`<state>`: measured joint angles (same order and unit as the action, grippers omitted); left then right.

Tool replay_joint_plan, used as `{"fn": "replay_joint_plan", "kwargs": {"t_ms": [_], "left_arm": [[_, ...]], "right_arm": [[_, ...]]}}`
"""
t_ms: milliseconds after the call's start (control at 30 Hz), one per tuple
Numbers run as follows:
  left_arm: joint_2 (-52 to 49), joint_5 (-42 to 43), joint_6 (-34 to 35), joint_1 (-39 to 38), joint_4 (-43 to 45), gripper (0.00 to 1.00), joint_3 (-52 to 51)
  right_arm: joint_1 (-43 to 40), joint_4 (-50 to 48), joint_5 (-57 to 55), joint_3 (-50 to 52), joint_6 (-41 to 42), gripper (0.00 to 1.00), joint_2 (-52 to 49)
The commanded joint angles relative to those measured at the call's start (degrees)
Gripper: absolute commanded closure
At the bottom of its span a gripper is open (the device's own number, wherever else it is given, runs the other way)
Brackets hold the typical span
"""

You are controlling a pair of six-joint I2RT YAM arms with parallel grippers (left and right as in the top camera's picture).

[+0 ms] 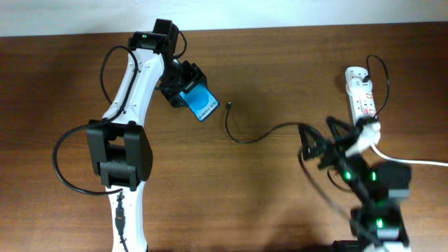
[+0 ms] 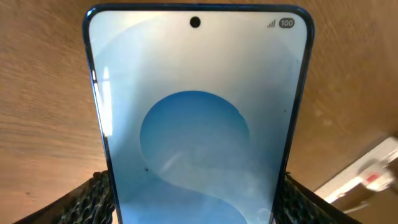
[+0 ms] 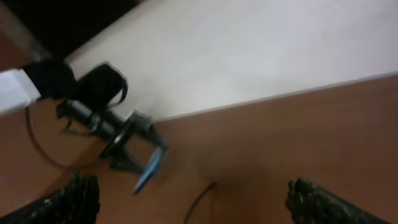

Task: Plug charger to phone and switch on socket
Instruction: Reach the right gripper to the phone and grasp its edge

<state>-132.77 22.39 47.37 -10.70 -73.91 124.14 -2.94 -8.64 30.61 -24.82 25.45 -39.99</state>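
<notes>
My right gripper should next grab the phone at its loose end (image 1: 208, 110) (image 3: 148, 172), across screen and back, so my left gripper can let go and grip it again for plugging.
My left gripper (image 1: 187, 89) is shut on the phone (image 1: 201, 103), holding it tilted above the table at the upper middle. Its blue screen with a darker circle fills the left wrist view (image 2: 196, 124), with a finger against each long edge. The charger, a thin black cable (image 1: 255, 135), lies on the table, its plug tip (image 1: 228, 106) just right of the phone, apart from it. The white socket strip (image 1: 361, 92) lies at the far right. My right gripper (image 1: 318, 143) is open and empty, left of the socket; the right wrist view shows the phone (image 3: 149, 169) and cable end (image 3: 202, 196) ahead.
A thick white cord (image 1: 413, 160) runs right from the socket's near end. The socket's corner shows in the left wrist view (image 2: 367, 177). The table's far edge (image 1: 280, 29) meets a pale wall. The left arm's base (image 1: 119, 150) stands at the left.
</notes>
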Motion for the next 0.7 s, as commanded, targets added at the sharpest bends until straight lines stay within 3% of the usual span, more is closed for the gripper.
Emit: {"fn": "replay_joint_plan", "kwargs": {"t_ms": [0,100,167,267,333,367,400,433,567,667], "left_arm": [[0.3,2.1,17.7,0.2,0.2,1.0,1.5],[0.3,4.8,24.1,-0.1,0.8,1.0,1.5],[0.3,5.3,24.0,-0.4,0.9,1.0,1.5],[0.3,6.0,25.6,-0.5,0.9,1.0,1.5],[0.3,6.1,29.9,-1.2,0.8,1.0,1.5],[0.3,6.1,31.6,-1.6,0.8,1.0,1.5],[0.3,5.1,33.0,-2.3,1.0,1.0,1.5],[0.3,1.8,33.4,-3.0,1.3,1.0,1.5],[0.3,-9.9,33.4,-5.9,1.2,1.0,1.5],[0.3,-13.9,33.4,-7.8,1.0,1.0,1.5]], "right_arm": [[0.3,0.0,15.7,-9.5,0.3,0.01,-18.4],[3.1,-4.1,23.2,-17.8,2.0,0.01,-37.8],[6.2,-6.5,23.2,-21.1,4.1,0.02,-44.3],[10.1,-18.0,22.1,-23.8,8.4,0.02,-53.0],[11.8,-23.8,17.4,-23.8,20.3,0.02,-57.4],[12.4,-24.0,15.8,-23.8,20.7,0.02,-58.3],[13.1,-23.7,14.3,-23.8,20.7,0.06,-59.3],[13.9,-23.7,12.7,-23.8,21.1,0.32,-60.6],[17.5,-17.4,4.3,-24.0,23.3,0.32,-61.3],[18.4,-13.6,1.7,-25.3,23.3,0.36,-61.4]]}}
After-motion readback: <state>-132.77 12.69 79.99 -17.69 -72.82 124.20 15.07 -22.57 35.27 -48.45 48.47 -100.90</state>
